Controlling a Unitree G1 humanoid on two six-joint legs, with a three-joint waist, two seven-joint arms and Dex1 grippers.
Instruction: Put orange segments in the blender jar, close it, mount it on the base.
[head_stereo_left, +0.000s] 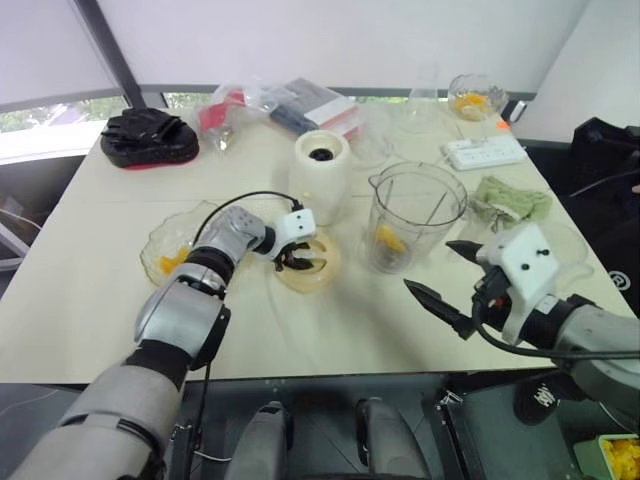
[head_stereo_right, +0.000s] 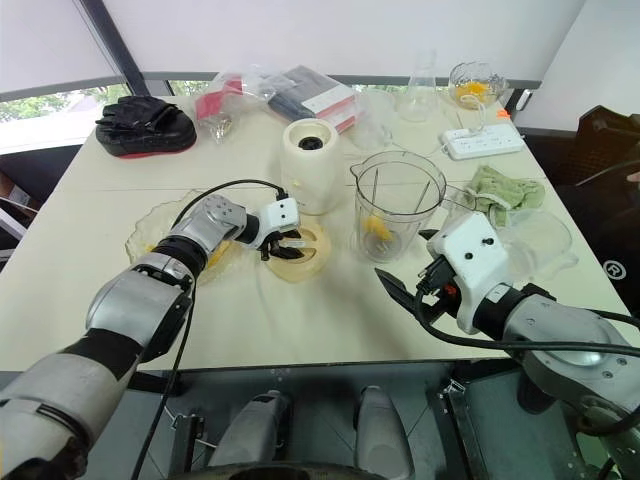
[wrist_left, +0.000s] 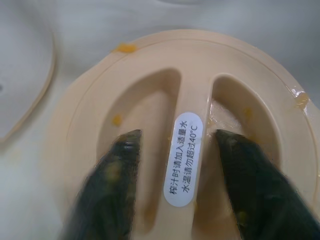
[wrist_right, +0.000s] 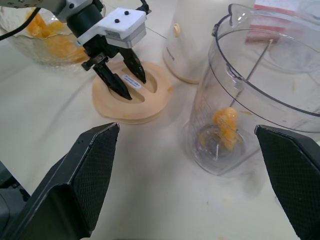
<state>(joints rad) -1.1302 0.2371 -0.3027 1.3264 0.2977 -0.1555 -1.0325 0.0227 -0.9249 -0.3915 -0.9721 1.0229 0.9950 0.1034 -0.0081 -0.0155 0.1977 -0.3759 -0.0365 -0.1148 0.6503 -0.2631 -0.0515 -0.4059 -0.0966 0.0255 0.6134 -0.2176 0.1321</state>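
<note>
The left gripper next needs to grab the lid by its narrow labelled centre ridge (head_stereo_left: 304, 259), because the lid's wide round rim reaches past the gripper's open fingers.
A cream round lid (head_stereo_left: 312, 272) lies flat on the table between a glass bowl (head_stereo_left: 160, 235) of orange segments (head_stereo_left: 172, 262) and the blender jar (head_stereo_left: 415, 215). My left gripper (wrist_left: 178, 134) points down into the lid, one black finger in each recess beside the labelled middle ridge, open and astride it. The clear jar stands upright and uncovered with an orange segment (wrist_right: 225, 125) at its bottom. Behind the lid stands the cream base (head_stereo_left: 320, 175). My right gripper (head_stereo_left: 428, 265) hovers open in front of the jar, holding nothing.
A green cloth (head_stereo_left: 512, 198) and a white power strip (head_stereo_left: 483, 152) lie right of the jar. At the back are black gloves (head_stereo_left: 148, 135), plastic packets (head_stereo_left: 300, 105), a flask (head_stereo_left: 425, 100) and a glass bowl (head_stereo_left: 470, 97) with fruit.
</note>
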